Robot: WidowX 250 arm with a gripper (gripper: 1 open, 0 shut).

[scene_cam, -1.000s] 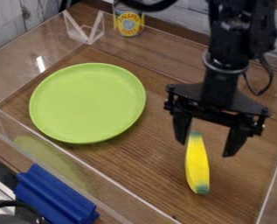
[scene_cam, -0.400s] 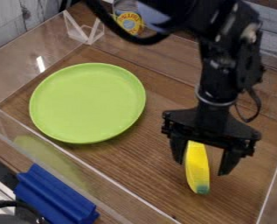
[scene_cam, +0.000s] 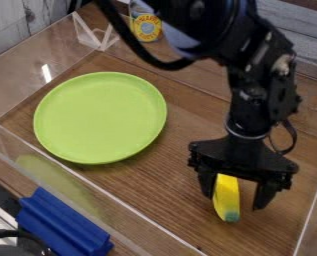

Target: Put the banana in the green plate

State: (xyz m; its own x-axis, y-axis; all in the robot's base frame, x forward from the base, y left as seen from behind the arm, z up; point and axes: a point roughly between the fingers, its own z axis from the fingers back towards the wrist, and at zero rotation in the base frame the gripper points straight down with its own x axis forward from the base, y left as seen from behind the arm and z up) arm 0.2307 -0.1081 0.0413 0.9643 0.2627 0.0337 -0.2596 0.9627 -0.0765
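Note:
The banana needs to go in the green plate (scene_cam: 99,116), so my gripper will next grab it by its end (scene_cam: 226,182) opposite its dark tip.
The yellow banana (scene_cam: 226,197) lies on the wooden table at the lower right, its dark tip pointing toward the near edge. My black gripper (scene_cam: 236,189) has come down over it and stands open, one finger on each side of the fruit; whether the fingers touch it I cannot tell. The upper part of the banana is hidden behind the gripper body. The green plate (scene_cam: 99,116) rests flat on the left half of the table with nothing in it, well apart from the gripper.
Clear acrylic walls fence the table, with the right wall (scene_cam: 312,215) close beside the gripper. A blue block (scene_cam: 62,229) sits at the near left corner. A yellow can (scene_cam: 147,26) and a clear stand (scene_cam: 95,33) are at the back.
The gripper has dropped lower and shifted slightly toward the near edge, so its open fingers now straddle the banana. The banana and the plate have not moved.

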